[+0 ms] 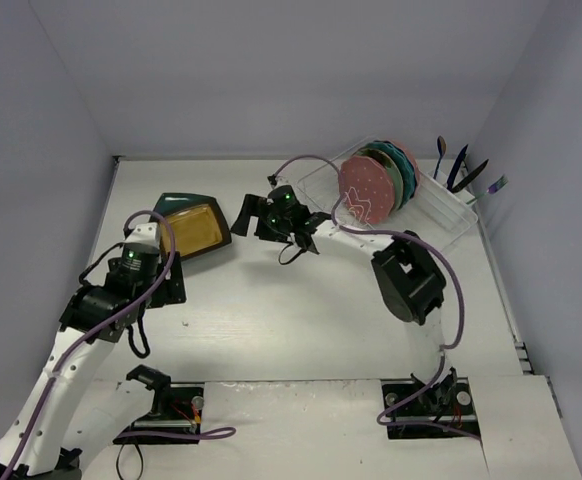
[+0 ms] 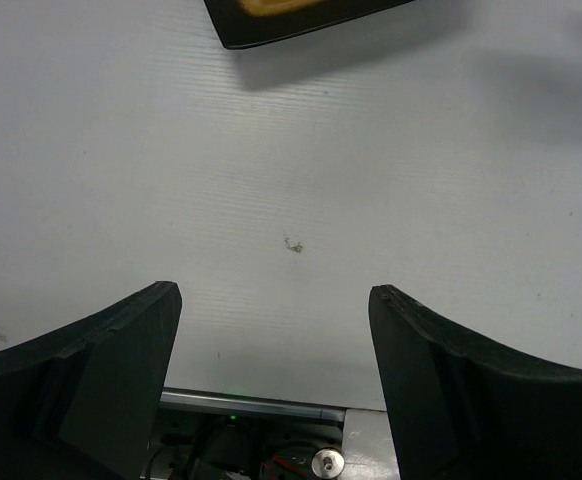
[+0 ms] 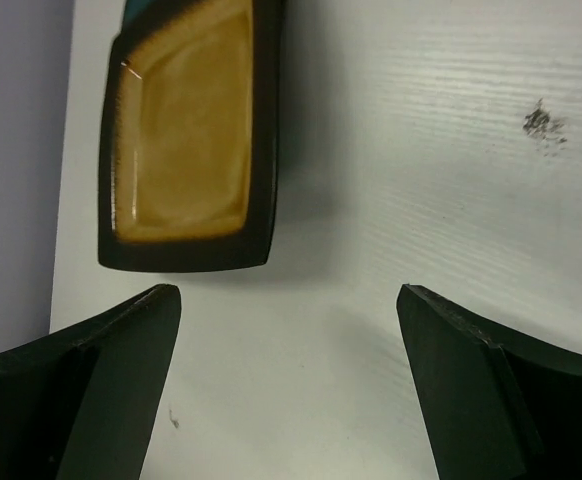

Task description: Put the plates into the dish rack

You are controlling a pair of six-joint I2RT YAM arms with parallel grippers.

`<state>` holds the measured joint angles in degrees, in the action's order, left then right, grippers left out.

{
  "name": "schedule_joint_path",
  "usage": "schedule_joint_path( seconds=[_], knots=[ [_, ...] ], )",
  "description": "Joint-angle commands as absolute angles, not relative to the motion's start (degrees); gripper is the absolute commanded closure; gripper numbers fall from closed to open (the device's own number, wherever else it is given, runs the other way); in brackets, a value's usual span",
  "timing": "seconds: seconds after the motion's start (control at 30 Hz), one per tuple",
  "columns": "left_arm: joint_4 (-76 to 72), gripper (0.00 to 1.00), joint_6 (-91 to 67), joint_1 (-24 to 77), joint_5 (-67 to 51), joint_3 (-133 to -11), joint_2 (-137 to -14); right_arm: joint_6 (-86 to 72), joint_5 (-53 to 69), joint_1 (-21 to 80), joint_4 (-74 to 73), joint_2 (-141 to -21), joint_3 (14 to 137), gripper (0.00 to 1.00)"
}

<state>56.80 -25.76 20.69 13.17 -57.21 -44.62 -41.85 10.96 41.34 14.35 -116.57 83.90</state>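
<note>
I need to pick up the mustard plate's black rim (image 1: 223,220) with my right gripper, on the side nearest the dish rack (image 1: 441,215). Then the mustard plate's opposite rim is free to slot in.
The mustard-yellow plate (image 1: 193,230) with a black rim lies on the table at the left, on top of the dark teal plate (image 1: 184,201). My right gripper (image 1: 254,208) is open and empty just right of them; in its wrist view (image 3: 289,292) the mustard plate (image 3: 186,130) lies ahead to the left, apart from the fingers. My left gripper (image 1: 163,288) is open and empty over bare table, just near of the plates, and the plate's rim (image 2: 301,15) shows at the top of its wrist view (image 2: 276,290). The clear dish rack (image 1: 441,215) holds the pink dotted plate (image 1: 364,190), with the mint plate (image 1: 390,176) and the teal-blue plate (image 1: 405,162) behind it.
Dark utensils (image 1: 461,168) stand in the rack's far right section. Grey walls close in the table at the back and both sides. The arm bases (image 1: 161,415) sit at the near edge. A small dark mark (image 2: 293,244) is on the table.
</note>
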Motion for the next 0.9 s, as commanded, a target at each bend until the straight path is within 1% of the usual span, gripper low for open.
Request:
schedule_joint_path(
  seconds=[0.0,0.17,0.3,0.43,0.7,0.8,0.87],
  knots=[
    [57.7,0.24,-26.3,20.9,13.6,-60.7,-43.5,-47.7,17.8,40.7,22.1,-119.2,89.6,0.07],
    [59.6,0.24,-26.4,20.9,14.3,-61.2,-42.4,-52.6,25.5,40.6,31.6,-126.2,89.9,0.11],
    [61.2,0.24,-26.4,20.9,15.0,-62.0,-41.7,-58.1,28.1,40.7,40.0,-131.6,89.0,0.15],
    [62.2,0.24,-26.5,20.9,15.4,-62.3,-41.0,-62.0,28.1,40.8,46.3,-134.6,89.2,0.18],
    [64.0,0.24,-26.5,20.9,16.5,-63.0,-40.0,-67.2,26.0,41.7,50.3,-138.9,91.1,0.25],
    [64.4,0.24,-26.5,21.0,16.9,-63.5,-39.9,-68.8,25.2,42.0,51.3,-140.4,92.1,0.29],
    [64.6,0.24,-26.5,20.9,17.1,-63.6,-39.6,-69.1,24.6,42.4,51.5,-141.0,92.7,0.34]
  ],
)
